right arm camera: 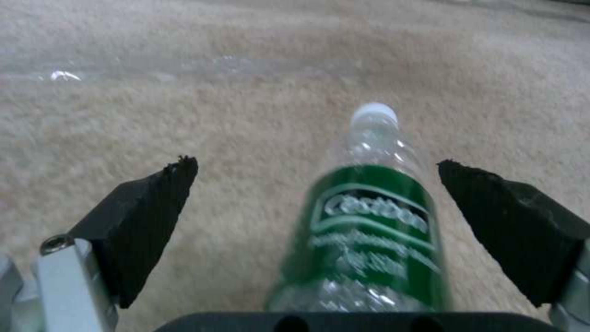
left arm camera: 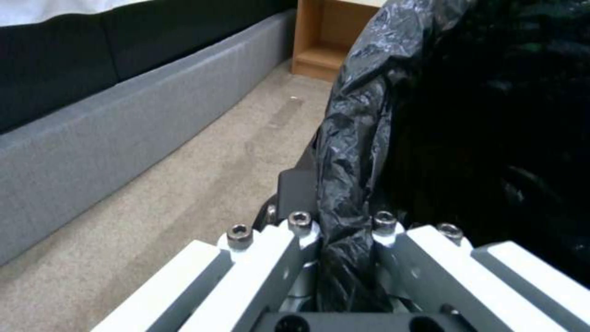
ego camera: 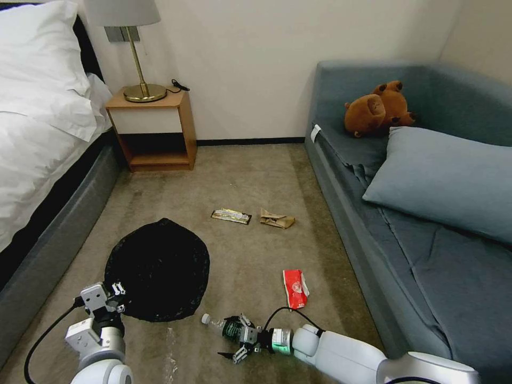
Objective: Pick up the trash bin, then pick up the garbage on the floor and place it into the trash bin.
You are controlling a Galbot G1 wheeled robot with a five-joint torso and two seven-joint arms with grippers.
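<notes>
The clear bottle's end with the cap (ego camera: 206,319) should stay free to go into the trash bin (ego camera: 157,269). My right gripper will grab the bottle by its base next.
The trash bin (ego camera: 157,269), lined with a crinkly black bag (left arm camera: 368,115), is at my front left. My left gripper (ego camera: 111,300) is shut on its bag-covered rim (left arm camera: 347,258); whether the bin is off the floor I cannot tell. A clear bottle with a green label (ego camera: 223,326) lies on the carpet, and my right gripper (ego camera: 236,339) is open around it. The bottle (right arm camera: 368,230) lies between the black pads (right arm camera: 147,221), apart from both. On the floor farther off lie a red-white wrapper (ego camera: 295,288), a crumpled brown paper bag (ego camera: 276,218) and a flat yellow-green wrapper (ego camera: 231,215).
A bed (ego camera: 37,133) with a grey base (left arm camera: 123,124) runs along the left. A wooden nightstand (ego camera: 152,128) with a lamp stands at the far wall. A blue sofa (ego camera: 426,213) with a pillow and a teddy bear lines the right. A clear plastic scrap (ego camera: 170,341) lies near me.
</notes>
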